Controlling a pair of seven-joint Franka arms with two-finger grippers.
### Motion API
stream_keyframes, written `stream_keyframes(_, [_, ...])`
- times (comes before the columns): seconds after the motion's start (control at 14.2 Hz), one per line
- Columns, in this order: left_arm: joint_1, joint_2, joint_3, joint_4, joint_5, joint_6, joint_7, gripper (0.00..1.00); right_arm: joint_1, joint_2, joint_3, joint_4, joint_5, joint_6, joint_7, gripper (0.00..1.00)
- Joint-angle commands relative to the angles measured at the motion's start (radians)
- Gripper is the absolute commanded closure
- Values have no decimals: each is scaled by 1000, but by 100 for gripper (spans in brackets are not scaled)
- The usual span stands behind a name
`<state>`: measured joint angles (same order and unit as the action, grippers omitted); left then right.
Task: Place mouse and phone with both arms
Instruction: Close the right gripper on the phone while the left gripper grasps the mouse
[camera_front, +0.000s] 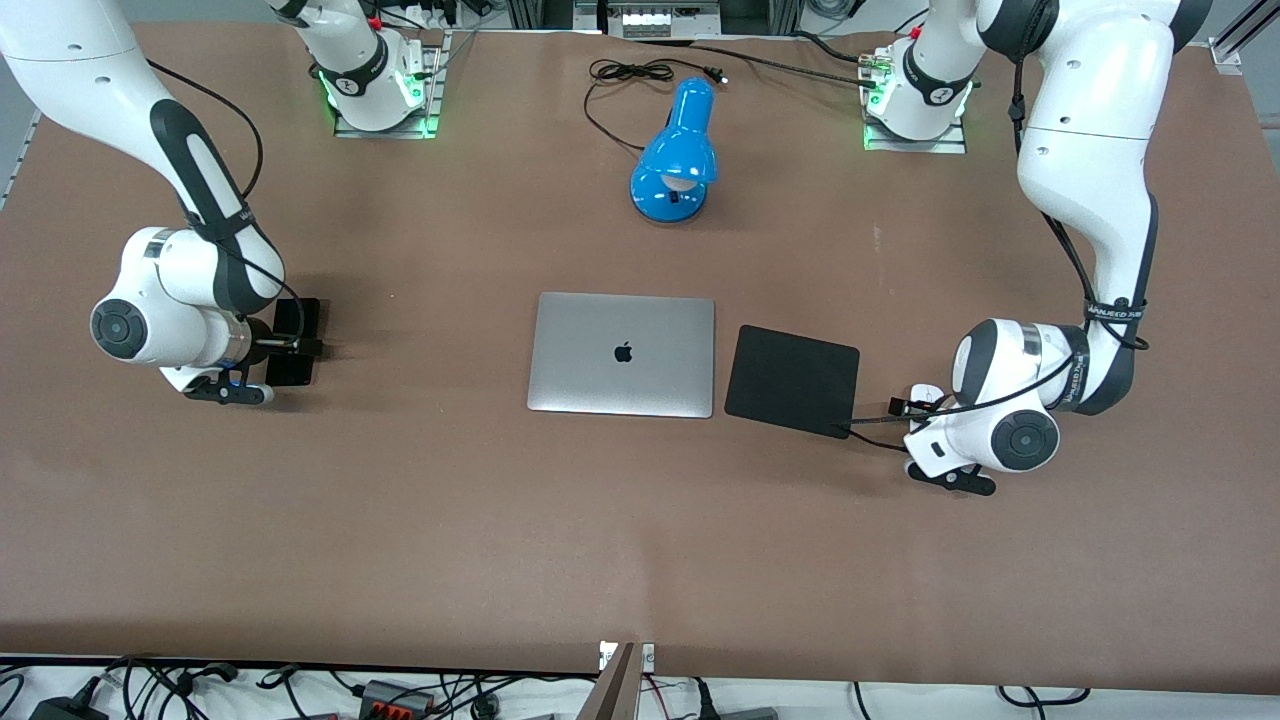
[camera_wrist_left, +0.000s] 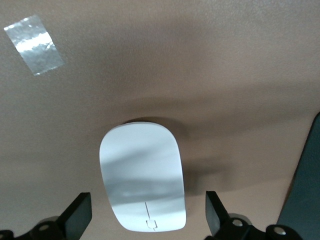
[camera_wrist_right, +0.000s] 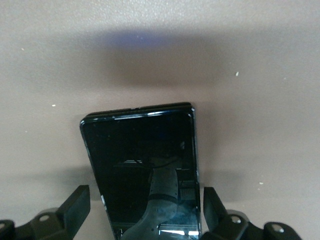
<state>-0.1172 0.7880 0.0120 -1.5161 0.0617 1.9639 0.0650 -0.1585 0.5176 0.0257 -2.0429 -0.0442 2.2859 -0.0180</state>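
My right gripper, low beside the black phone, should close.
The white mouse (camera_front: 930, 392) lies on the brown table beside the black mouse pad, toward the left arm's end. My left gripper (camera_front: 914, 406) is low over it and open. In the left wrist view the mouse (camera_wrist_left: 142, 175) sits between the two fingertips (camera_wrist_left: 79, 216) with a gap on each side. The black phone (camera_front: 300, 318) lies flat toward the right arm's end. My right gripper (camera_front: 290, 346) is low over it and open. In the right wrist view the phone (camera_wrist_right: 142, 170) lies between the fingertips (camera_wrist_right: 76, 207), not clamped.
A closed silver laptop (camera_front: 622, 353) lies mid-table, with the black mouse pad (camera_front: 792, 380) beside it; the pad's edge shows in the left wrist view (camera_wrist_left: 306, 190). A blue desk lamp (camera_front: 678, 155) with its cable lies farther from the front camera. A tape strip (camera_wrist_left: 35, 44) is stuck on the table.
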Motion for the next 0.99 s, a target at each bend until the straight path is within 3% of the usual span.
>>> stream_keyframes(0.0, [1, 2, -4, -12, 4, 13, 6, 0, -10, -5, 6, -16, -14, 17, -17, 0])
stream_keyframes(0.21, [2, 4, -3, -10, 4, 15, 6, 1, -15, 7, 6, -16, -14, 15, -22, 0])
stream_keyframes(0.42, [4, 4, -4, -10, 4, 15, 6, 21, -13, 15, 6, -16, -14, 15, -20, 0])
stream_keyframes(0.64, [5, 2, -4, -9, 4, 15, 10, 34, -9, 15, 6, -14, -14, 9, -17, 0])
stream_keyframes(0.71, [5, 2, -4, -7, 4, 13, 12, 37, -9, 15, 6, -14, -14, 9, -17, 6])
stream_keyframes(0.92, [5, -1, -4, -1, 4, 13, 15, 38, -9, 10, 6, -14, -14, 6, -20, 48])
